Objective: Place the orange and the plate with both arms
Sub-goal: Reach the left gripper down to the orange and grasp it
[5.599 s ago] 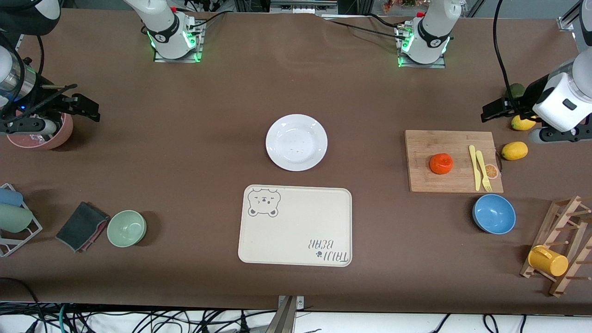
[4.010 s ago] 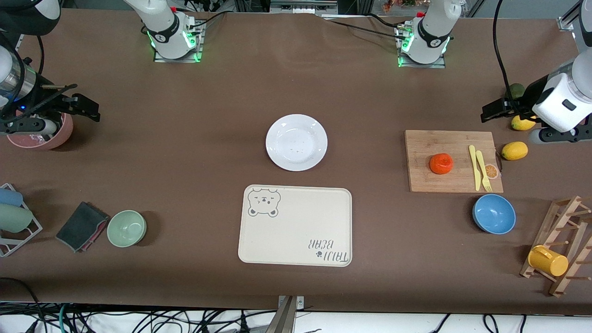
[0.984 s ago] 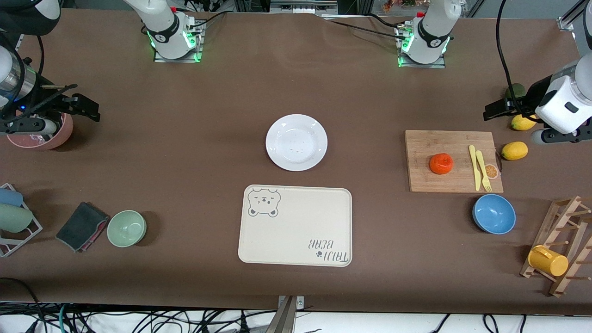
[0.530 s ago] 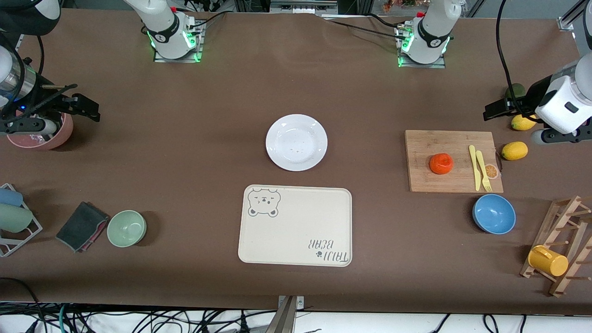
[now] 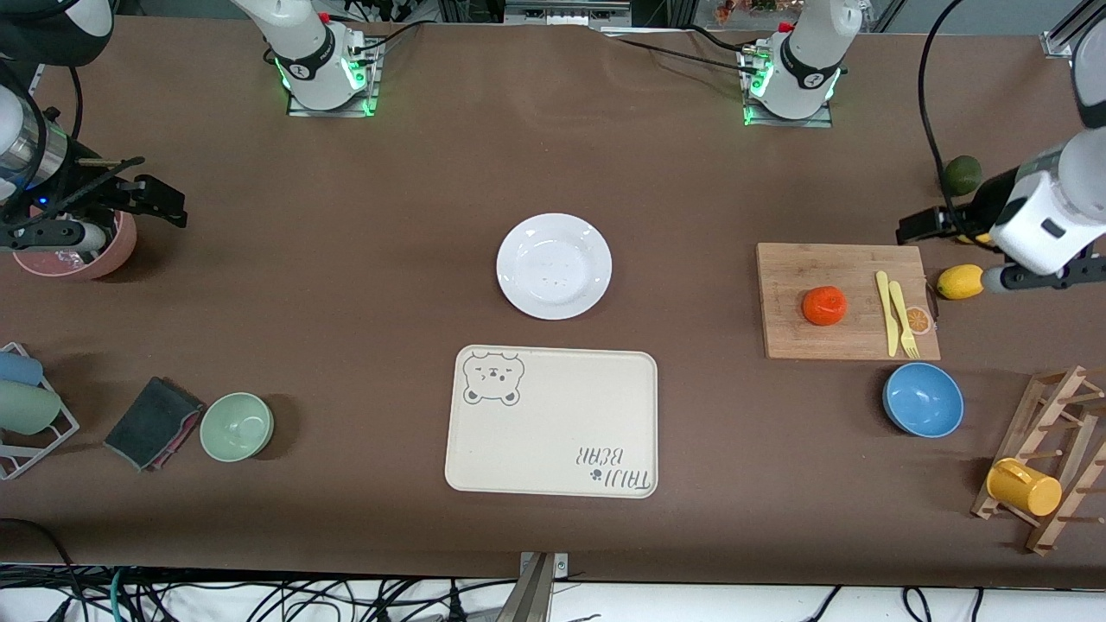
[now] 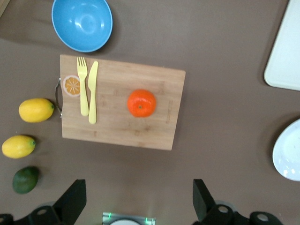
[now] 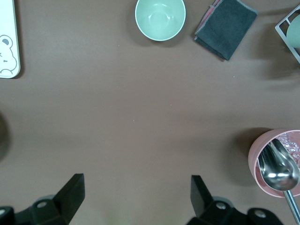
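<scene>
I should place the orange onto the white plate (image 5: 554, 266), so next I will hold the orange with my left gripper by its round body (image 5: 824, 306).
The orange (image 5: 823, 306) (image 6: 141, 103) sits on a wooden cutting board (image 5: 829, 263) (image 6: 122, 129) toward the left arm's end of the table. At the table's middle lies the white plate (image 5: 554, 266), with nothing on it; only its edge (image 6: 288, 152) shows in the left wrist view. My left gripper (image 5: 918, 225) (image 6: 139, 199) hangs open and holds nothing, up in the air by the board's corner and the lemons. My right gripper (image 5: 160, 200) (image 7: 138, 192) waits open over the table beside a pink bowl, far from the plate.
A cream bear-print tray (image 5: 553, 423) lies nearer the camera than the plate. On the board lie a yellow knife and fork (image 5: 894, 311). Around it are a blue bowl (image 5: 923, 399), lemons (image 5: 960, 282), an avocado (image 5: 962, 174). Elsewhere: mug rack (image 5: 1050, 458), green bowl (image 5: 237, 426), dark cloth (image 5: 154, 422), pink bowl (image 5: 86, 250).
My left arm has shifted toward the cutting board, uncovering the avocado. The right arm, orange and plate have not moved.
</scene>
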You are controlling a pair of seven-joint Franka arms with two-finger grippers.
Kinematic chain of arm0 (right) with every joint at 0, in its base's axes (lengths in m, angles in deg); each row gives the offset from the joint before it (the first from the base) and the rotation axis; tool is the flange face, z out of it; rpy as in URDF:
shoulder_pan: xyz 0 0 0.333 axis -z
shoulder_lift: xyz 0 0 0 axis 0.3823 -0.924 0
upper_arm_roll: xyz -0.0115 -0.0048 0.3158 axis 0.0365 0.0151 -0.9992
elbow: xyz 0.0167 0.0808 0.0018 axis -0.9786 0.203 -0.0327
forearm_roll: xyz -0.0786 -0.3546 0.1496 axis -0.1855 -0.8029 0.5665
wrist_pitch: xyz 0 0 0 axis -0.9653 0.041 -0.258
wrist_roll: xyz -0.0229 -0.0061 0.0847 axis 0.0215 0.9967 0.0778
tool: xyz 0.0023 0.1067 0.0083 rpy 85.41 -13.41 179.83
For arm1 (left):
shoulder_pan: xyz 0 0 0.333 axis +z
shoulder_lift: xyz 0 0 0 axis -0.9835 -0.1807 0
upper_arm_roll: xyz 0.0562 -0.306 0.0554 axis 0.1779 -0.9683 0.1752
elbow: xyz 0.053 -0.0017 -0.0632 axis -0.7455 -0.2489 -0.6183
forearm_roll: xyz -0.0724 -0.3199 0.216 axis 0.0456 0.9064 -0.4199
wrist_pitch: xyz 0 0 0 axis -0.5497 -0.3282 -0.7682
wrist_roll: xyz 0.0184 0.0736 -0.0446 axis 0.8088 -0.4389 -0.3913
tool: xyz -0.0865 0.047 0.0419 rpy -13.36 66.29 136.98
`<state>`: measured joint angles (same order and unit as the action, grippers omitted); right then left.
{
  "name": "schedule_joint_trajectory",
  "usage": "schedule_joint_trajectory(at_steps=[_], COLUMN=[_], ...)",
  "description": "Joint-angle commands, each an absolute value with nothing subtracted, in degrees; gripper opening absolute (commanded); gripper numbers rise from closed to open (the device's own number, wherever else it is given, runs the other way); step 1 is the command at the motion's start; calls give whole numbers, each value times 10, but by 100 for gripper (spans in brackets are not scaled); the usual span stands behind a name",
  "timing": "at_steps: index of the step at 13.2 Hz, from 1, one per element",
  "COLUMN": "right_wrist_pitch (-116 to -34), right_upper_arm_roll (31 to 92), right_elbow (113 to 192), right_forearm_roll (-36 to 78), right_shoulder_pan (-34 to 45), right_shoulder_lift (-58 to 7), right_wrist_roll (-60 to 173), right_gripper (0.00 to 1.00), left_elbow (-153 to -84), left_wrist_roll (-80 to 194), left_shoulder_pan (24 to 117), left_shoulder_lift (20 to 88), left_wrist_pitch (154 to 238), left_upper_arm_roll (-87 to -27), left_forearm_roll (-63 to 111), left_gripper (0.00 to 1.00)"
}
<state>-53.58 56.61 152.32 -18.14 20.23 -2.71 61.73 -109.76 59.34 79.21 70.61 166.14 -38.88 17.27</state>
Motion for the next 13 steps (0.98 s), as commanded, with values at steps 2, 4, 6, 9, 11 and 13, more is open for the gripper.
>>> schedule_joint_trajectory(at_steps=[2,4,6,9,11,13], right_wrist_pitch=[-532,-532,-532,-532,-532,-532], right_upper_arm_roll=[561,561,561,561,561,561], right_elbow=[1526,1526,1526,1526,1526,1526], right_forearm_roll=[-183,-183,-183,-183,-183,-183], right_shoulder_pan=[208,208,208,208,208,208], right_shoulder_lift=[-23,-23,-23,-24,-24,-24], right_wrist_roll=[617,618,615,619,620,619], right_gripper=[100,100,100,100,100,100], left_elbow=[-1183,-1182,-1186,-1243,-1275,-1326], left_wrist_roll=[594,595,596,595,595,595], left_shoulder_pan=[802,802,803,814,815,814], left_shoulder_lift=[689,662,636,629,632,642], left_wrist_pitch=[1779,1790,1807,1880,1925,1983], left_upper_arm_roll=[-390,-390,-390,-391,-392,-393], left_forearm_roll=[184,184,184,185,201,209], left_gripper=[100,100,100,100,99,98])
